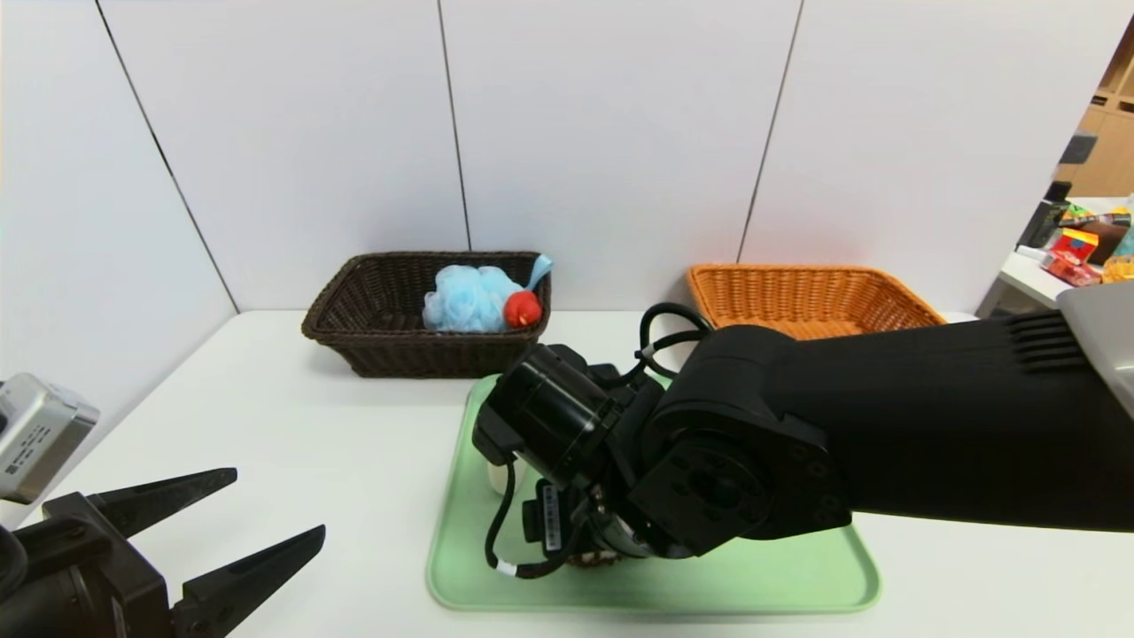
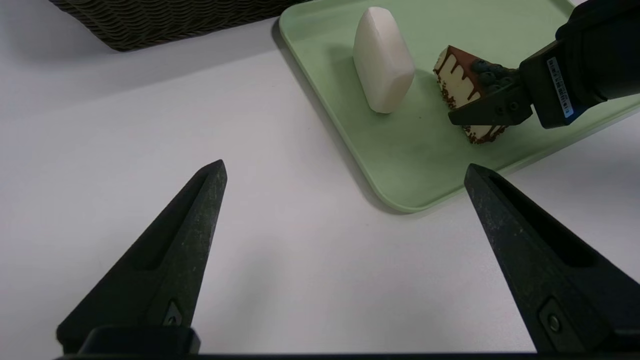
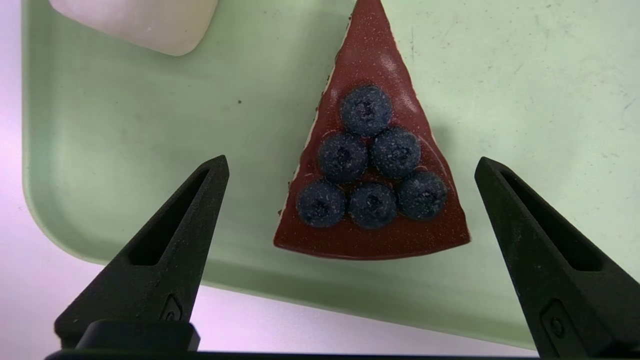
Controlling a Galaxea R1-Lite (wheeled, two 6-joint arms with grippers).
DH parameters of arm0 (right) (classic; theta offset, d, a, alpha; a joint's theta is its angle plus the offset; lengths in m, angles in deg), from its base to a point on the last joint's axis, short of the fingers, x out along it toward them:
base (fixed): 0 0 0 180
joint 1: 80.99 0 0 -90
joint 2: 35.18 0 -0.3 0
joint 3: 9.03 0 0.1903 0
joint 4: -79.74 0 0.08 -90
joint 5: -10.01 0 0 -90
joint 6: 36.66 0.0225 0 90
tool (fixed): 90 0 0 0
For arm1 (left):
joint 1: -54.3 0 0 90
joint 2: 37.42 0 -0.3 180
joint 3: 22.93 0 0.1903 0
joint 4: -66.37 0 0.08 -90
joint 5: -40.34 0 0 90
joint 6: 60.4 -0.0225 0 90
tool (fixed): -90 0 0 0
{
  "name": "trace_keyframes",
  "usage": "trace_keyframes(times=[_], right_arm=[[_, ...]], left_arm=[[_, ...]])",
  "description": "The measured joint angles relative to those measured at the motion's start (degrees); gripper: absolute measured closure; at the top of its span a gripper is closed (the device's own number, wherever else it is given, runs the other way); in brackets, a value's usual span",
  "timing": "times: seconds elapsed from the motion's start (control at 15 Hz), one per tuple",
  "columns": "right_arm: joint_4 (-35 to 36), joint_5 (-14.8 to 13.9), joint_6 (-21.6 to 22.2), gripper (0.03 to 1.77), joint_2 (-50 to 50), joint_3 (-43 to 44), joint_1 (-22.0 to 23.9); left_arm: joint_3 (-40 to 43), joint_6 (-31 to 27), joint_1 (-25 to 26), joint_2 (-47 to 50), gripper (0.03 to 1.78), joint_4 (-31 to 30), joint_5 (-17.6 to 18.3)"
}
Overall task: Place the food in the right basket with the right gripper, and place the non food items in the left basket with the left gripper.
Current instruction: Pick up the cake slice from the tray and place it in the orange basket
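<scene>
My right gripper grabs the cake slice by its wide end (image 1: 595,557) next, to put this food in the orange right basket (image 1: 806,297).
The food, a chocolate cake slice (image 3: 380,65) topped with blueberries, lies on a green tray (image 3: 125,150). My right gripper (image 3: 351,161) is open and reaches down over the cake, one finger on each side of its wide end, with a gap on both sides. In the left wrist view one right finger (image 2: 485,112) shows in front of the cake (image 2: 457,80). A white soap bar (image 2: 382,60) stands on the tray beside the cake. The dark left basket (image 1: 372,328) holds the blue bath puff (image 1: 469,297) and red duck (image 1: 523,308). The orange right basket (image 1: 806,297) stands at the back right. My left gripper (image 1: 279,502) is open over bare table at the front left.
My right arm (image 1: 797,425) covers the middle of the tray (image 1: 780,576) in the head view. White wall panels stand close behind both baskets. A side table with packaged goods (image 1: 1076,248) is at the far right.
</scene>
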Motion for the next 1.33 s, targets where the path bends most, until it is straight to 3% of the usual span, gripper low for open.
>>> trace_keyframes(times=[0.4,0.47,0.73,0.87,1.33], right_arm=[[0.0,0.0,0.1,0.10,-0.8,-0.1,0.0],[0.0,-0.1,0.0,0.15,-0.8,-0.1,0.0],[-0.1,0.0,0.1,0.77,-0.8,-0.1,0.0],[-0.2,0.0,0.1,0.94,-0.8,-0.1,0.0],[-0.3,-0.1,-0.1,0.98,-0.7,-0.2,0.0]], left_arm=[[0.1,0.0,0.0,0.0,0.12,0.0,0.0],[0.1,0.0,0.0,0.0,0.12,0.0,0.0],[0.2,0.0,0.0,0.0,0.12,0.0,0.0],[0.1,0.0,0.0,0.0,0.12,0.0,0.0],[0.2,0.0,0.0,0.0,0.12,0.1,0.0]])
